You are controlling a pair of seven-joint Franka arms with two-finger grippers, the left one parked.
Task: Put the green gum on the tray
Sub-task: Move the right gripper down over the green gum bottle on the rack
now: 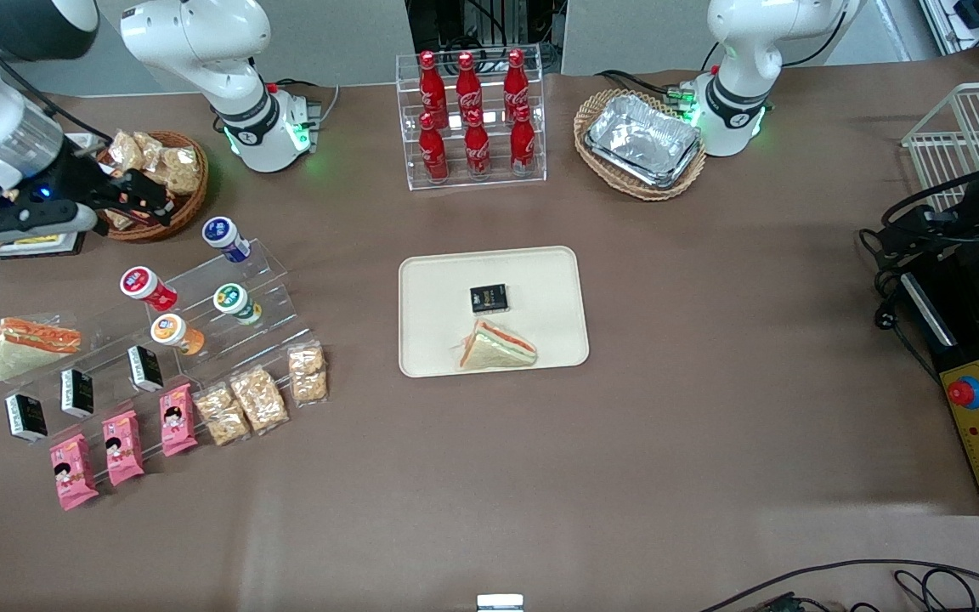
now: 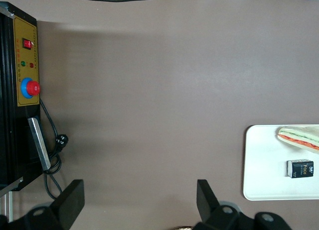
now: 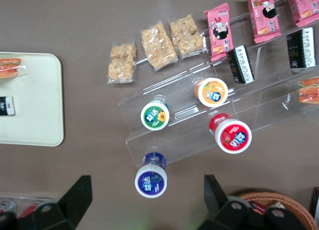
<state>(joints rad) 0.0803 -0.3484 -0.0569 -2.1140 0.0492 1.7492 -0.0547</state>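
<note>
The green gum needs to go on the tray, so my right gripper will next grab the small bottle by its lidded end.
The green gum, a small white bottle with a green lid, lies on a clear stepped stand toward the working arm's end of the table. The cream tray sits mid-table and carries a sandwich and a small black box. My right gripper hangs open and empty above the table, farther from the front camera than the gum. Its fingers straddle the view of the blue-lidded bottle below.
Red-lidded and orange-lidded bottles share the stand. Black boxes, pink packs and cracker bags lie nearer the front camera. A snack basket sits under the gripper. A cola rack and a basket of foil trays stand farther off.
</note>
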